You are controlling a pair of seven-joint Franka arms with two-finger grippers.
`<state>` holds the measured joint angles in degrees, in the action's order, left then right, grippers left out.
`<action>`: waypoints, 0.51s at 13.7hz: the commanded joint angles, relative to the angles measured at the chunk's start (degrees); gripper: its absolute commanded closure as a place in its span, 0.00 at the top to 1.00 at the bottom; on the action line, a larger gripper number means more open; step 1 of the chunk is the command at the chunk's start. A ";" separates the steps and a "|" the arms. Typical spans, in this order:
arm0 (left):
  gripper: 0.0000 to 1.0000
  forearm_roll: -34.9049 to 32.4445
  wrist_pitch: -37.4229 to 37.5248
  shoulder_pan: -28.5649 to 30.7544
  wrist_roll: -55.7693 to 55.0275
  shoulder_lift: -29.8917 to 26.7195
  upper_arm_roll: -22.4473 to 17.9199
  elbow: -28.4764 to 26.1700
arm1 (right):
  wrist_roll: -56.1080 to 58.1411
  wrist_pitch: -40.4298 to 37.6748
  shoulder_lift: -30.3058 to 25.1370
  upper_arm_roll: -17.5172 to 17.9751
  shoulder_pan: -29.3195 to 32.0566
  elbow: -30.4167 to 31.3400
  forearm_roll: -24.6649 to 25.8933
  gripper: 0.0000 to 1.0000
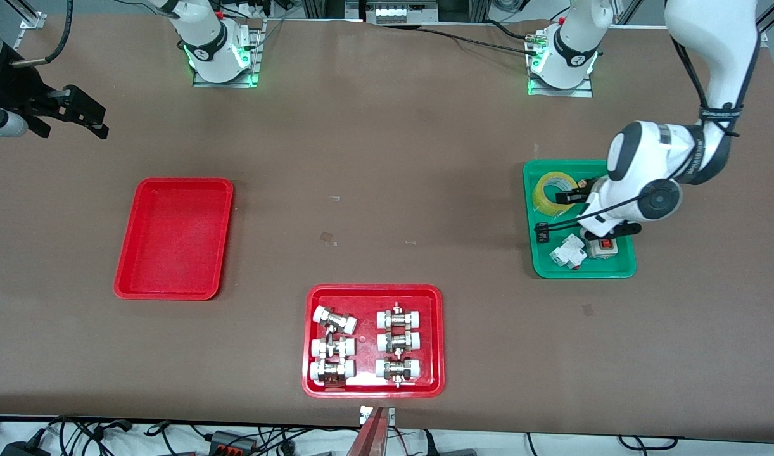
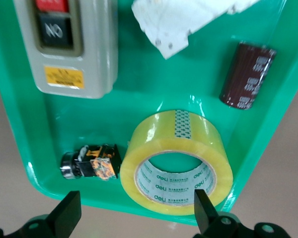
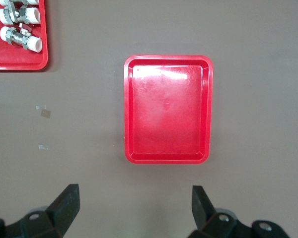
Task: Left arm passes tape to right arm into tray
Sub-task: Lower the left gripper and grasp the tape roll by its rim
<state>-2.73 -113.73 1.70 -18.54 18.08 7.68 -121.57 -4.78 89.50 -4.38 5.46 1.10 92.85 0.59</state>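
Observation:
My left gripper's fingers are still above the tape roll [image 1: 551,211] [image 2: 174,208] and would miss now, so I should lower them about 5 cm before closing on the tape roll.
The tape [image 1: 550,194], a yellowish roll with a white core, lies flat in a green tray [image 1: 622,271] at the left arm's end of the table. My left gripper [image 1: 574,196] is low over it and open. In the left wrist view, one finger [image 2: 203,208] is at the roll's [image 2: 188,134] rim, and the other finger [image 2: 69,213] is outside the green tray's edge. The left gripper [image 2: 136,213] holds nothing. The plain red tray [image 1: 175,237] lies empty at the right arm's end. My right gripper [image 1: 92,120] waits open over bare table, and the red tray [image 3: 168,109] shows past its midpoint [image 3: 135,208].
The green tray also holds a grey switch box [image 2: 72,44], a white part [image 1: 567,251], a dark capacitor [image 2: 248,74] and a small black-and-orange part [image 2: 92,162]. A second red tray [image 1: 311,342] of metal-and-white pipe fittings sits near the front camera, mid-table.

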 commanded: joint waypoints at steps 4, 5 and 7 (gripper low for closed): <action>1.00 -1.40 -9.66 0.06 -1.59 -0.16 0.14 -6.49 | -0.84 0.33 -0.54 0.16 -0.13 0.75 -0.24 1.00; 1.00 -1.40 -9.75 0.06 -1.67 0.46 0.14 -6.49 | -0.84 0.42 -0.54 0.08 -0.13 0.75 -0.24 1.00; 0.98 -1.58 -9.76 0.06 -1.68 1.34 0.14 -6.40 | -0.84 0.42 -0.54 0.16 -0.13 0.75 -0.24 1.00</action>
<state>-2.73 -122.56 1.60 -19.13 19.07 7.64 -127.49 -4.78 89.50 -4.25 5.46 1.10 92.89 0.59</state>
